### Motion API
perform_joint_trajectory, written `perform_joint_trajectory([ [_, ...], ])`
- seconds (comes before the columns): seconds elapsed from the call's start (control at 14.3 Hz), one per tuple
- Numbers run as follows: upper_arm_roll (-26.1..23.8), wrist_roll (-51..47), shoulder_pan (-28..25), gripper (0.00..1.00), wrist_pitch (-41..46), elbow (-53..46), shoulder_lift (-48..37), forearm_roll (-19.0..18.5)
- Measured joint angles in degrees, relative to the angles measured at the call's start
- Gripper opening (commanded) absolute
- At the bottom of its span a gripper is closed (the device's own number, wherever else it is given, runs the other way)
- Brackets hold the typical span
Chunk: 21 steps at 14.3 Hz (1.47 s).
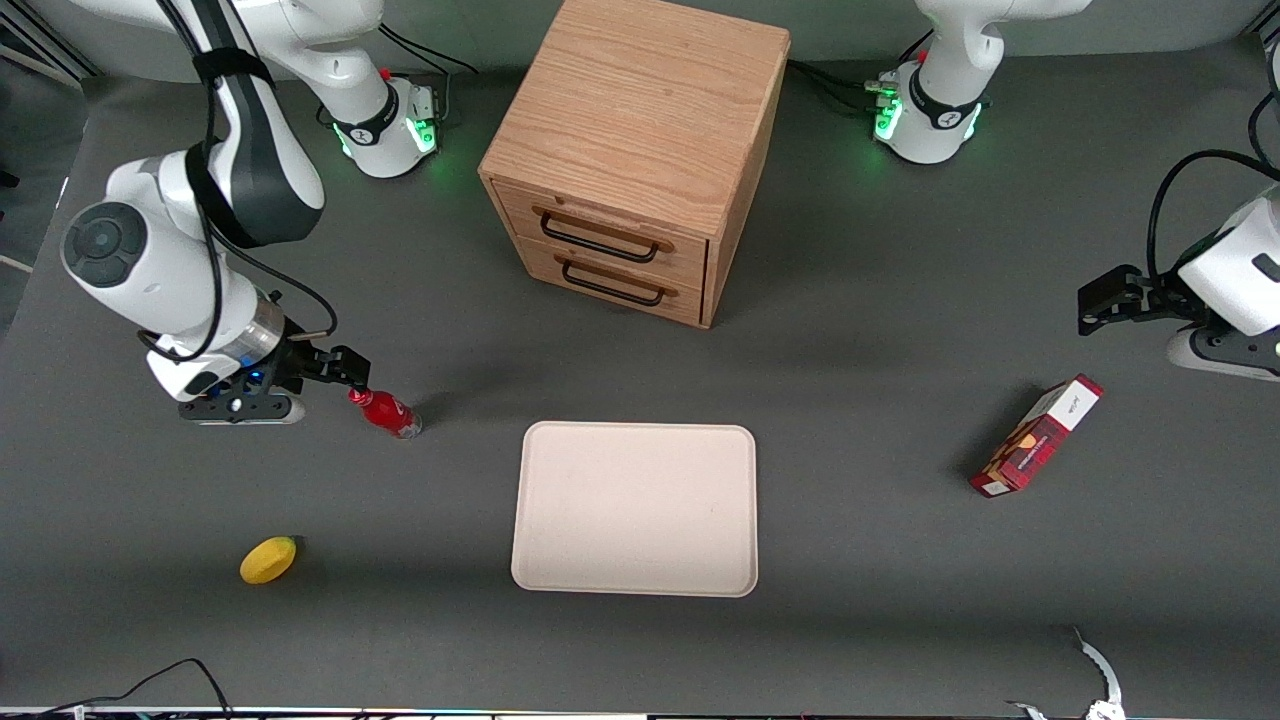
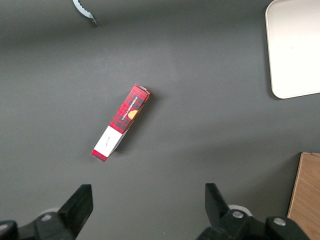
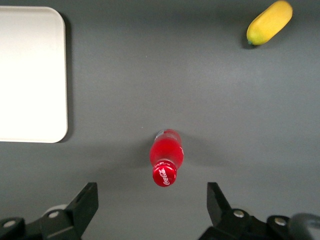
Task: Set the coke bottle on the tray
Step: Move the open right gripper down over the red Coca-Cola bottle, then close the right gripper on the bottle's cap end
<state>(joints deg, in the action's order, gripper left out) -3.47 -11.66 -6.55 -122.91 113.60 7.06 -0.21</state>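
Note:
I should set the coke bottle on the tray (image 1: 635,508), so my right gripper should grab the bottle by its red cap (image 1: 357,395) next.
The coke bottle (image 1: 386,411) is a small red bottle with a red cap, standing upright on the grey table, apart from the tray and toward the working arm's end. In the right wrist view I look down on its cap and body (image 3: 166,155). My right gripper (image 1: 352,372) hovers well above the cap, a little farther from the front camera than the bottle. It is open and empty (image 3: 150,205), its jaws wide apart and not around the bottle. The beige tray (image 1: 635,508) lies flat and bare in front of the drawer cabinet; its corner shows in the right wrist view (image 3: 30,75).
A wooden two-drawer cabinet (image 1: 630,150) stands farther from the front camera than the tray. A yellow fruit (image 1: 268,559) lies nearer the front camera than the bottle (image 3: 269,22). A red-and-white carton (image 1: 1037,436) lies toward the parked arm's end (image 2: 121,122).

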Motion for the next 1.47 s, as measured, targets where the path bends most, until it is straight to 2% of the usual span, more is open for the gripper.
perform_joint_trajectory([
  [0.49,0.0,1.36,0.08,1.0,-5.73,4.18,1.07,-0.19],
  [0.84,0.0,1.41,0.08,1.0,-12.35,8.61,1.99,-1.78],
  [1.05,0.0,1.44,0.07,0.93,-13.52,9.66,2.08,-2.25],
  [1.19,0.0,1.47,0.07,0.84,-14.06,9.93,2.08,-2.67],
  [1.33,0.0,1.48,0.07,0.74,-14.75,10.51,2.13,-2.93],
  [1.47,0.0,1.48,0.08,0.55,-15.38,10.88,2.13,-3.13],
])
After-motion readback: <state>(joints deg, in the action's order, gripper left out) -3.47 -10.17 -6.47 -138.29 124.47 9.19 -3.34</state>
